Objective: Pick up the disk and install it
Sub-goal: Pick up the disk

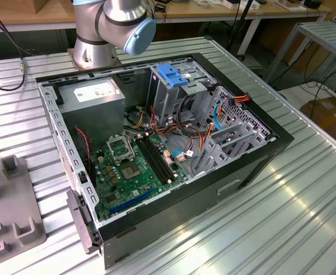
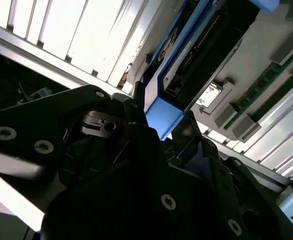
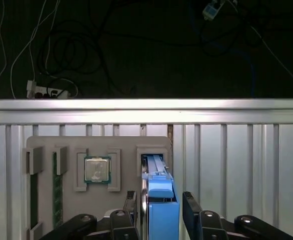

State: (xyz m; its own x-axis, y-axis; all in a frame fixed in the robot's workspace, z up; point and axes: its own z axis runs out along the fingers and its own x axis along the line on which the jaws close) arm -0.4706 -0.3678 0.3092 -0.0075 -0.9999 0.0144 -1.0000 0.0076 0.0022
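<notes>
My gripper should grab its bright-blue bar (image 3: pixel 162 205) to install the disk in the open computer case.
The disk (image 3: pixel 161 212) stands on edge in a slot of a grey fixture tray (image 3: pixel 76 145), its bright-blue rail facing up toward the camera. My gripper (image 3: pixel 159 197) hangs right over it, one dark finger on each side of the blue rail, with a thin gap showing on both sides. The fingers are open around the disk. In the second wrist view the disk (image 2: pixel 196 50) runs away from my gripper (image 2: pixel 164 120), with its blue end cap sitting between the fingertips.
The tray also holds a processor chip (image 3: pixel 97 169) and green memory sticks (image 3: pixel 57 190), close to the table's edge (image 3: pixel 146 105). In the exterior view an open computer case (image 1: pixel 225 189) shows its motherboard (image 1: pixel 133 166), blue-topped drive cage (image 1: pixel 174 74) and power supply (image 1: pixel 90 94).
</notes>
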